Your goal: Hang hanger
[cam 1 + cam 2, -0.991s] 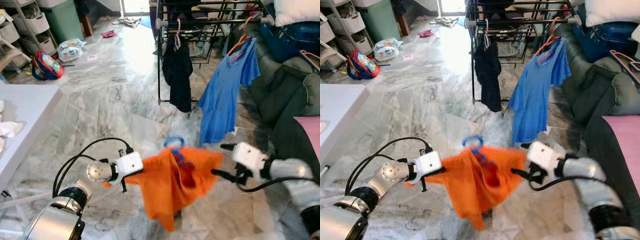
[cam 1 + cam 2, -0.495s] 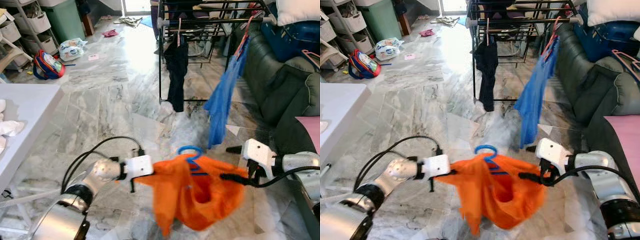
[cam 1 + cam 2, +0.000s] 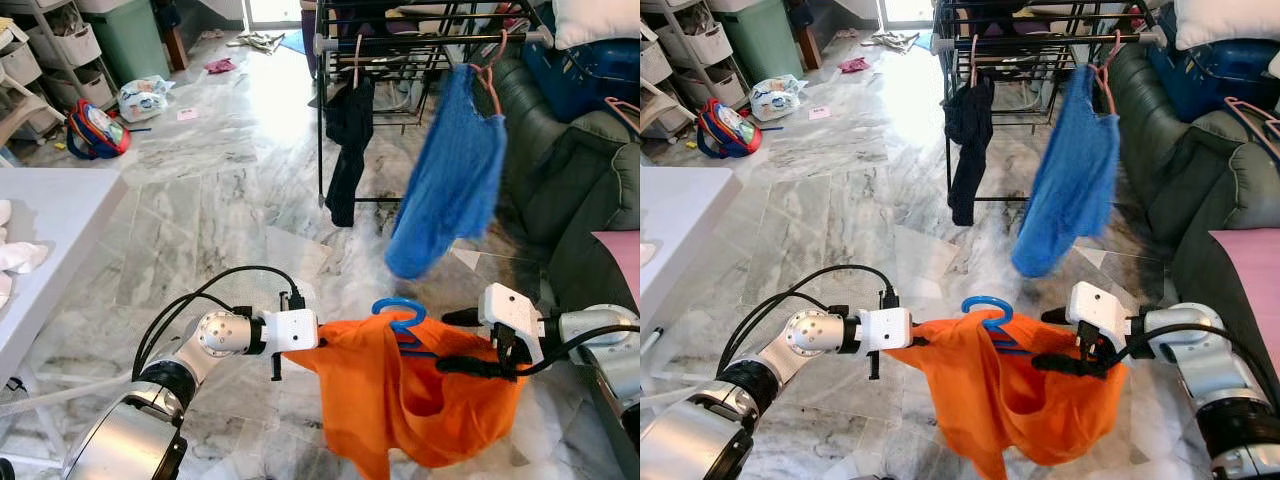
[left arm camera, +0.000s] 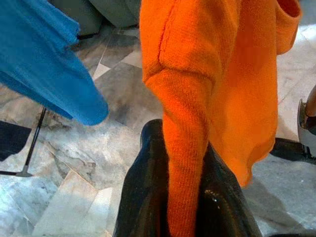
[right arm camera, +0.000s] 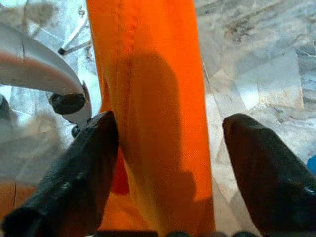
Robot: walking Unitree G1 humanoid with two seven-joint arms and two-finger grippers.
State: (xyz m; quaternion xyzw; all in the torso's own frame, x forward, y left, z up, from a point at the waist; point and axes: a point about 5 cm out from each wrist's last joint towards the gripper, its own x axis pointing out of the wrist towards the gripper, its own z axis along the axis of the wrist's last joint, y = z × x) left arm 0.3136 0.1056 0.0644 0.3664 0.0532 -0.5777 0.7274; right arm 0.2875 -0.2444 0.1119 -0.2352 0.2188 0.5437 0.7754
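Observation:
My right gripper should next take hold of the orange garment by the shoulder fold (image 3: pixel 474 342) that stands up along the hanger. The orange garment's body (image 3: pixel 385 415) hangs slack over the floor.
An orange garment (image 3: pixel 400 400) on a blue hanger (image 3: pixel 398 312) hangs stretched between my two grippers, low over the marble floor. My left gripper (image 3: pixel 300 352) is shut on the garment's left shoulder; the cloth is pinched between its fingers (image 4: pixel 143 197). My right gripper (image 3: pixel 448 342) stands open at the garment's right side, and the cloth (image 5: pixel 148 98) runs between its spread fingers (image 5: pixel 74 168). The black drying rack (image 3: pixel 420 40) stands ahead, its rail above and beyond the hanger.
On the rack hang a blue shirt (image 3: pixel 450 190) on a pink hanger and a black garment (image 3: pixel 347 150). A dark sofa (image 3: pixel 580 200) is at the right, with pink cloth (image 3: pixel 622 260). A white table (image 3: pixel 50 230) is at the left, a backpack (image 3: pixel 95 130) beyond it.
The left gripper has carried the orange garment rightward and toward the right gripper. The blue shirt on the rack has swung and turned. The view has shifted slightly.

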